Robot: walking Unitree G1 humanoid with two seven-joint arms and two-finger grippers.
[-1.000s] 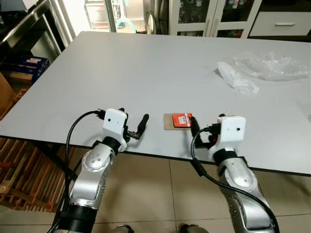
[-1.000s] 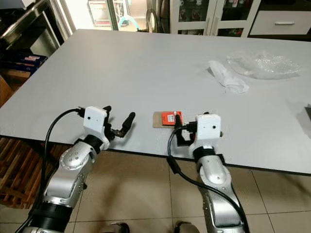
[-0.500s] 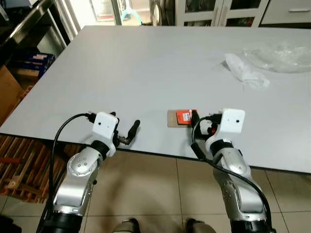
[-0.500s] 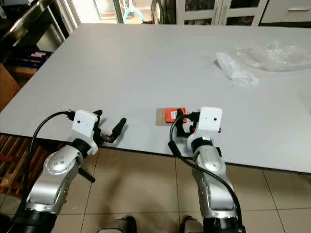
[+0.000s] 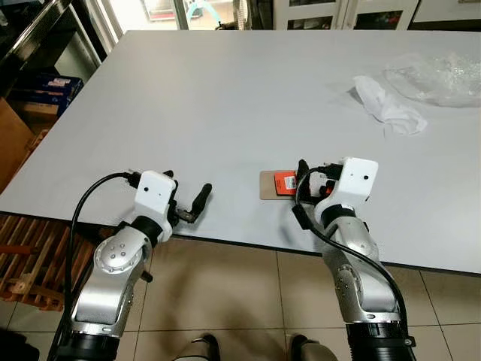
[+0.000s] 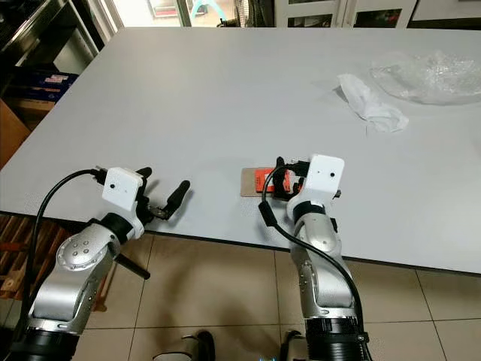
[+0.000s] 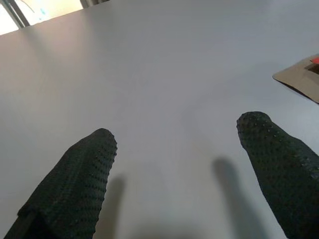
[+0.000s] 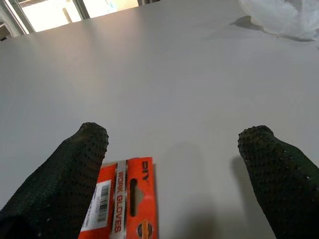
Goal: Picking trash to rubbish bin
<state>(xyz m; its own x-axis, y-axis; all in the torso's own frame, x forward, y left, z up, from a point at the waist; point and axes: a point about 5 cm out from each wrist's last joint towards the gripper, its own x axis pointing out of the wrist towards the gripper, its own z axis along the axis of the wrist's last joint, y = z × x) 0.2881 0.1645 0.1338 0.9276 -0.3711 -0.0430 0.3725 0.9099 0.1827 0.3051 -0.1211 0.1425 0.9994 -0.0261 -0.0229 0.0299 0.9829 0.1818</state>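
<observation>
My right gripper is to grab the card's orange labelled end [image 5: 286, 183] [image 8: 135, 196] next, so that the card gets into the rubbish bin.
A brown card with an orange-red work-gloves label [image 5: 276, 184] lies flat near the front edge of the grey table [image 5: 225, 98]. My right gripper [image 5: 313, 177] is low over the table at the card's right end, open. One of its fingertips [image 8: 84, 149] covers a corner of the label [image 8: 127, 199]; the other stands on bare table. My left gripper [image 5: 186, 197] is open at the table's front edge, left of the card, with nothing between its fingers [image 7: 82, 174]. The card's corner [image 7: 301, 79] lies off to one side of it.
A crumpled white tissue [image 5: 387, 109] and a clear plastic wrap [image 5: 443, 75] lie at the table's far right. A wooden pallet [image 5: 22, 256] and boxes stand on the floor to the left. Tiled floor [image 5: 225, 301] runs under the front edge.
The camera has tilted. My right gripper has moved forward, up alongside the card and over the label's corner. My left gripper has drifted a little left, away from the card.
</observation>
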